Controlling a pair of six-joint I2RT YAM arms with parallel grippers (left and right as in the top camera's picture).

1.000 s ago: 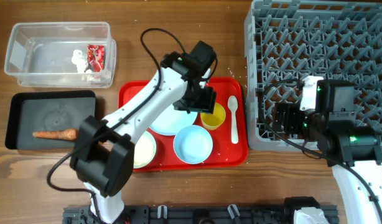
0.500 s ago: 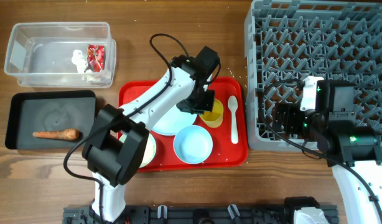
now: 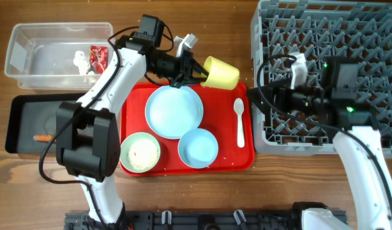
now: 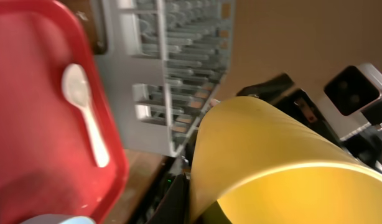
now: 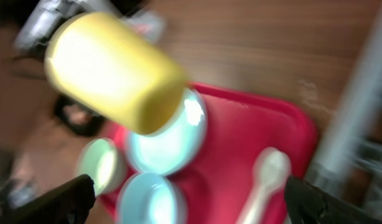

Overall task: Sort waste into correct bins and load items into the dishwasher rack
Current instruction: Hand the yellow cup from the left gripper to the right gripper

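I should hold the small yellow cup by its closed base end [image 3: 233, 78] with my right gripper next. Then the cup's opening stays free to face the dishwasher rack [image 3: 324, 38].
My left gripper [image 3: 197, 71] is shut on the small yellow cup [image 3: 221, 73], held tilted on its side in the air above the far edge of the red tray [image 3: 229, 160]. The cup [image 4: 272, 155] fills the lower right of the left wrist view. My right gripper [image 3: 263, 96] stands open at the grey dishwasher rack's [image 3: 324, 38] left edge, facing the cup [image 5: 113, 71], with nothing between its fingers. On the tray lie the pale-blue plate [image 3: 174, 112], blue bowl [image 3: 198, 147], green bowl [image 3: 140, 153] and white spoon [image 3: 240, 121].
The clear tub [image 3: 30, 57] at the far left holds a white tissue [image 3: 80, 61] and a red wrapper [image 3: 97, 57]. The black tray [image 3: 30, 108] below it holds the carrot piece [image 3: 43, 137], partly hidden by my left arm.
The left gripper shut on the yellow cup, lifted it off the red tray and carried it up toward the far edge. The right arm reached left from the rack.
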